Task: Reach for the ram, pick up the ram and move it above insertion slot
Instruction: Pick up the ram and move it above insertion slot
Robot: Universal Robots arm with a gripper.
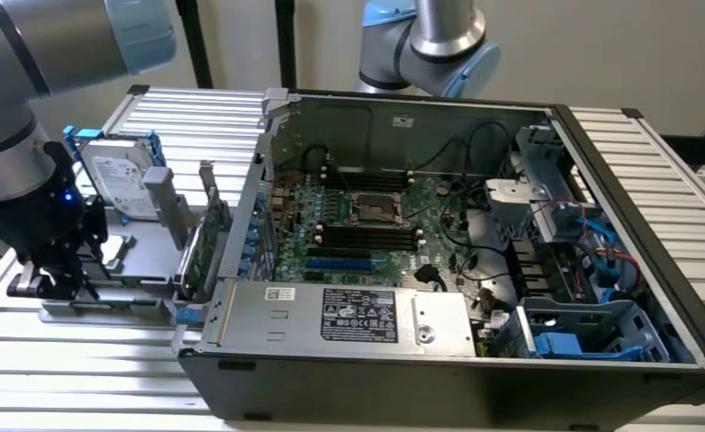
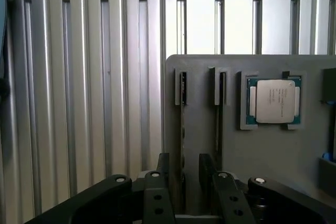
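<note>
The holder's end posts wrap around the ram's ends. My gripper will next grab the ram by its exposed middle (image 1: 103, 302), where both flat sides of the ram are open.
Seen edge-on, the ram (image 2: 182, 124) is a thin dark stick standing upright in a slot of a grey holder plate (image 2: 262, 150). My gripper (image 2: 184, 162) is open, with one black finger (image 2: 163, 174) on each side of the stick's near end, and I see no contact. In the exterior view the gripper (image 1: 58, 270) hangs low over the grey holder (image 1: 124, 261) at that view's left, outside the computer case. The black insertion slots (image 1: 365, 236) lie on the motherboard inside the open case, below the CPU socket (image 1: 374, 205).
A second thin stick (image 2: 221, 114) stands in the neighbouring slot, and a CPU chip (image 2: 273, 100) sits in a pocket beside it. A hard drive (image 1: 122, 184) and a green expansion card (image 1: 214, 238) stand on the holder. The case wall (image 1: 250, 216) rises between holder and motherboard.
</note>
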